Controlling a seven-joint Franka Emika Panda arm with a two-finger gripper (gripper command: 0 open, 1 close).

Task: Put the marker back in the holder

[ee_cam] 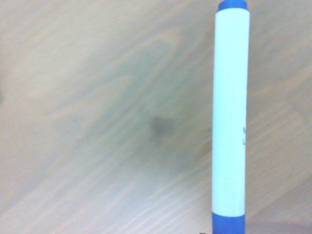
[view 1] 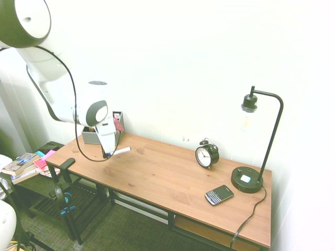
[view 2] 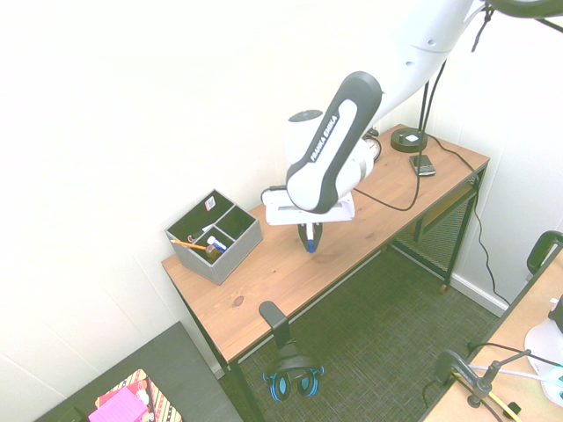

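My gripper needs to move the marker (view 2: pixel 310 243) to the grey holder (view 2: pixel 215 237) before it lets go, because the marker is hanging over the desk, short of the holder.
The marker (view 1: pixel 121 151), white-barrelled with blue ends, is held above the wooden desk (view 1: pixel 167 178) near its left end. My gripper (view 1: pixel 108 153) stands over it, pointing down, shut on the marker's blue end (view 2: pixel 310 248). In the wrist view the marker (ee_cam: pixel 230 117) fills the right side, with the wood grain below it. The grey holder (view 2: pixel 215 237) sits at the desk's corner by the wall, just behind my gripper. It has an orange pencil and small items in its compartments. The first exterior view shows only part of the holder (view 1: pixel 90 137), with the hand hiding the rest.
A black alarm clock (view 1: pixel 207 154), a black phone (view 1: pixel 219 194) and a black desk lamp (view 1: pixel 251 178) stand at the desk's far end. Headphones (view 2: pixel 295 380) hang under the front edge. Books (view 1: pixel 21 164) lie on a low shelf beside the desk.
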